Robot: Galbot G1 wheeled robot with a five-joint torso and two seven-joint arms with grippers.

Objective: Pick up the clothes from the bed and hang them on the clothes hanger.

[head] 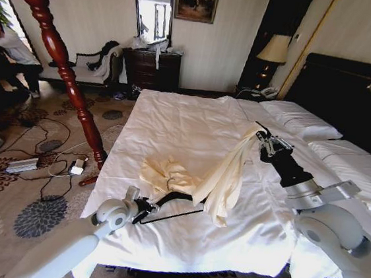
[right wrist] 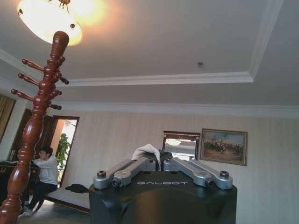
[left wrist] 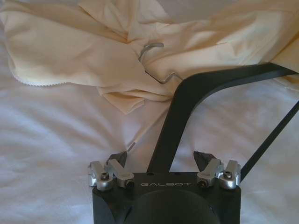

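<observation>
I should next grab the black clothes hanger by its bare arm [left wrist: 167,142] with my left gripper. That keeps the hanger's silver hook [left wrist: 152,45] free for hanging clothes.
The cream clothes [head: 168,174] lie bunched on the white bed [head: 174,118], and one end rises in a long fold to my right gripper [head: 263,137]. That gripper is shut on the fabric, and a tuft of cloth [right wrist: 148,151] shows between its fingers in the right wrist view. The black clothes hanger [head: 176,196] rests on the duvet near the bed's front edge. Its silver hook [left wrist: 152,46] lies on the garment [left wrist: 70,51], and one arm [left wrist: 243,74] runs under the cloth. My left gripper [head: 144,208] [left wrist: 161,158] is open, its fingers standing apart on either side of the hanger's other arm.
A tall turned wooden coat stand [head: 61,59] [right wrist: 35,126] rises from the carpet left of the bed. A power strip and cables [head: 37,163] lie at its foot. White pillows [head: 300,118] and a dark headboard [head: 356,97] are at the right. A dresser [head: 153,69] stands against the far wall.
</observation>
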